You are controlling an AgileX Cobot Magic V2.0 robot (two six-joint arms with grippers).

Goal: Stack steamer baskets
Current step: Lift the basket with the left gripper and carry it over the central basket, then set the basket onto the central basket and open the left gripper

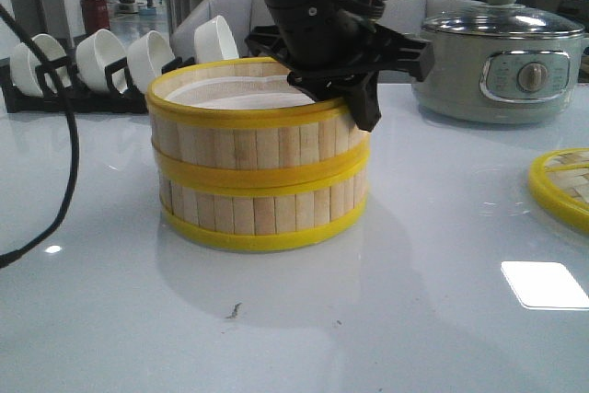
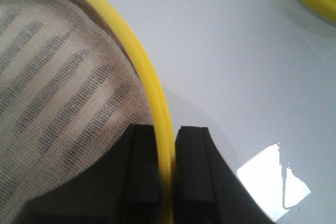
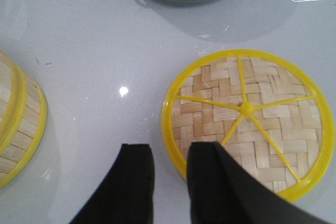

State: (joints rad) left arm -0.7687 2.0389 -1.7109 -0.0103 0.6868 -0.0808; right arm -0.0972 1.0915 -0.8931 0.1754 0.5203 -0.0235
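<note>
The upper basket's bottom edge [image 1: 267, 178] sits squarely on the lower basket [image 1: 262, 211] all around, so my left gripper needs to release the upper basket.
Two steamer baskets stand stacked in the middle of the table, the upper basket [image 1: 248, 140] squarely on the lower basket [image 1: 262, 211]. My left gripper [image 1: 359, 103] comes down at the upper basket's right side. In the left wrist view the left gripper [image 2: 168, 136] is shut on the basket's yellow top rim [image 2: 137, 51], one finger inside over the white liner [image 2: 58, 87] and one outside. My right gripper [image 3: 170, 153] is open and empty, high over the table. One of its fingers is over the edge of the woven lid [image 3: 262, 108]. The stack's side [image 3: 16, 124] shows in the right wrist view.
The lid [image 1: 563, 186] lies flat at the right edge of the table. A grey-green electric pot [image 1: 502, 62] stands at the back right. A rack of white bowls [image 1: 92, 66] stands at the back left. A black cable [image 1: 69, 135] hangs over the left side.
</note>
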